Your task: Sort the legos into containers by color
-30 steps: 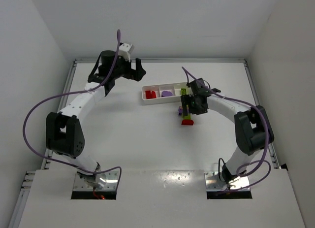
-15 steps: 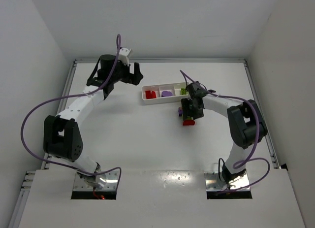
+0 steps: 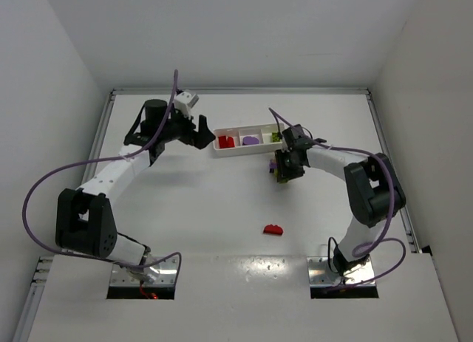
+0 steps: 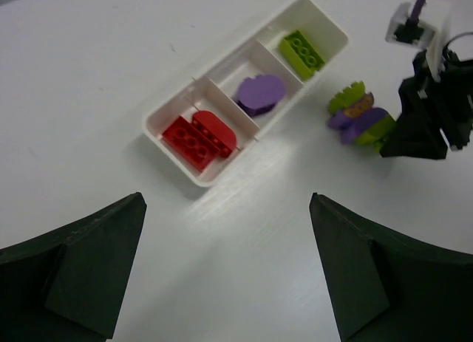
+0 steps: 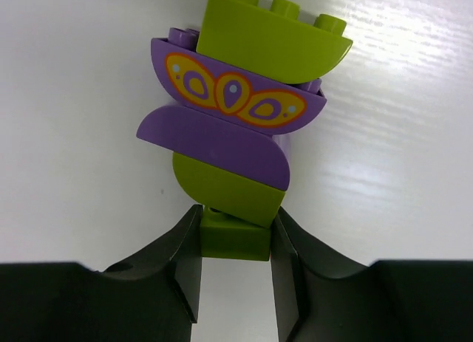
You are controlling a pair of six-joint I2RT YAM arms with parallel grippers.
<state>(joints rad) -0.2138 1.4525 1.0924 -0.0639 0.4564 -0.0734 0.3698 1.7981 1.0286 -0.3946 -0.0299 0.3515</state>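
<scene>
My right gripper would bring up the whole green-and-purple clump (image 5: 240, 113) if I lifted it now, because its fingers are holding the small green brick joined to the clump.
The white tray (image 4: 171, 139) holds red legos (image 4: 199, 134) in one end compartment, a purple one (image 4: 260, 92) in the middle and a yellow-green one (image 4: 301, 49) in the other end. Just off the tray's green end, a green-and-purple clump (image 5: 240, 113) lies on the table. My right gripper (image 5: 235, 246) is shut on the small green brick (image 5: 235, 235) at the clump's near end. A lone red lego (image 3: 273, 229) lies on the table toward the arm bases. My left gripper (image 4: 225, 209) hovers open and empty, left of the tray (image 3: 219, 151).
The white table (image 3: 192, 202) is walled on the left, right and back. Purple cables loop off both arms. My right arm (image 3: 369, 187) curves in along the right side.
My right gripper has closed on the clump's green end brick. The red lego has come off the clump and now lies nearer the arm bases. My left gripper has moved closer to the tray.
</scene>
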